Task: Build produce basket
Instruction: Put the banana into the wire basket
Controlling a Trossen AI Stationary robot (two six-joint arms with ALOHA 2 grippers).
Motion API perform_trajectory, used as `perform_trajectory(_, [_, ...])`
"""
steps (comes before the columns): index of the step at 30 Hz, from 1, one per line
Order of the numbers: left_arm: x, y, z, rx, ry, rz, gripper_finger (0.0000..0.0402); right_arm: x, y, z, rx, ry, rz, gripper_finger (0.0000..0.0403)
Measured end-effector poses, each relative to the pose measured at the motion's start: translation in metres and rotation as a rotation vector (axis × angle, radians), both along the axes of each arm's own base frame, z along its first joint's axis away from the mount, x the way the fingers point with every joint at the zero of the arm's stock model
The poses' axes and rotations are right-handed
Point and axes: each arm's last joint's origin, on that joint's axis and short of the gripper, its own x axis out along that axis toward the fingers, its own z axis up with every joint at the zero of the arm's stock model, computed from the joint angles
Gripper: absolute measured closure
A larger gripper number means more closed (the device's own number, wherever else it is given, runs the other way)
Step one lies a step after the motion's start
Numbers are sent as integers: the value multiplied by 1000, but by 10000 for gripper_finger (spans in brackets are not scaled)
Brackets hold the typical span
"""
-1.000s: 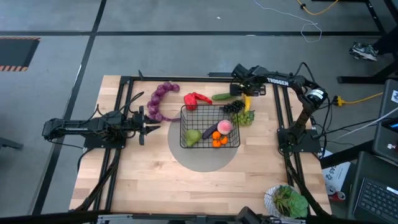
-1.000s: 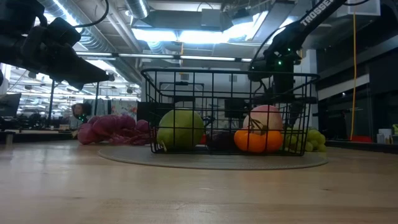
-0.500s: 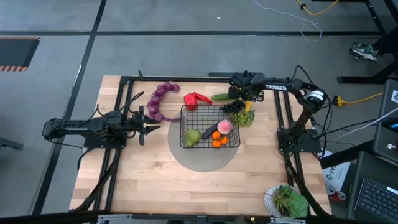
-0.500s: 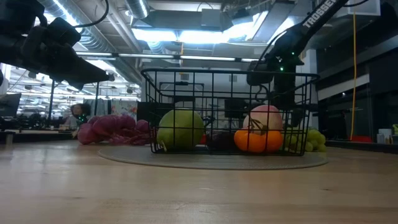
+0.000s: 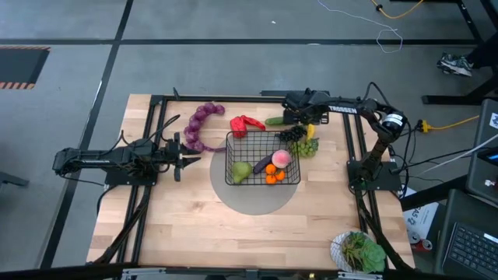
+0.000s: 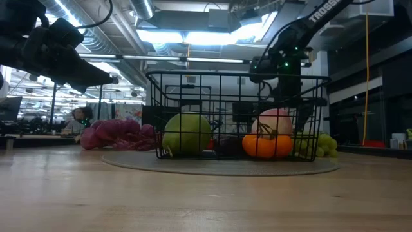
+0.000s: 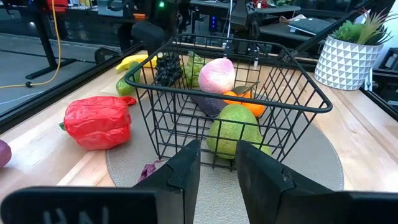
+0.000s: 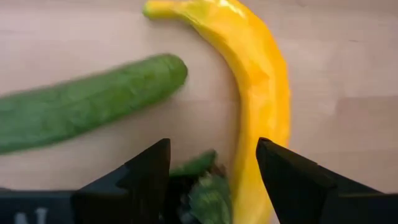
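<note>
The banana needs to go into the basket, so my right gripper should next grab it by its end (image 8: pixel 250 202) opposite its green tip.
The black wire basket (image 5: pixel 263 180) stands on a round grey mat and holds a pear (image 5: pixel 241 171), an eggplant, a peach (image 5: pixel 281 159) and oranges. A purple onion string (image 5: pixel 198 124), a red pepper (image 5: pixel 246 124), a cucumber (image 8: pixel 81 106), a banana (image 8: pixel 255 81), dark grapes (image 5: pixel 291 134) and green grapes (image 5: pixel 305 146) lie on the table beyond and beside it. My right gripper (image 8: pixel 211 180) hovers open above the cucumber's end, the banana and the dark grapes' green stem, pointing down. My left gripper (image 7: pixel 217 168) waits open, left of the basket.
The grey mat (image 5: pixel 253 201) lies under the basket. A leafy plant in a white pot (image 5: pixel 358 250) stands at the table's near right corner. Black frame rails run along the left, right and far edges. Bare wood lies near the front edge.
My right gripper has moved toward the table's left along the far edge, from beside the banana to over the cucumber's end and the banana. Its fingers have stayed open. The produce and the basket have kept their places.
</note>
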Motion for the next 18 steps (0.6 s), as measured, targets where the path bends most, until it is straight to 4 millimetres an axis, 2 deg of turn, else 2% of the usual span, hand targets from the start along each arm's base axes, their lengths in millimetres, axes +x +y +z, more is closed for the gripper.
perform_trajectory(3, [0,0,0,0,0,0,305,-1,4,1,3,44,6,162])
perform_trajectory(9, [0,0,0,0,0,-1,305,-17,10,-13,65,110,-78,162])
perform_trajectory(12, [0,0,0,0,0,0,305,-23,6,-24,131,46,-100,162])
perform_trajectory(18, [0,0,0,0,0,0,305,-37,-2,-48,131,-67,-117,162])
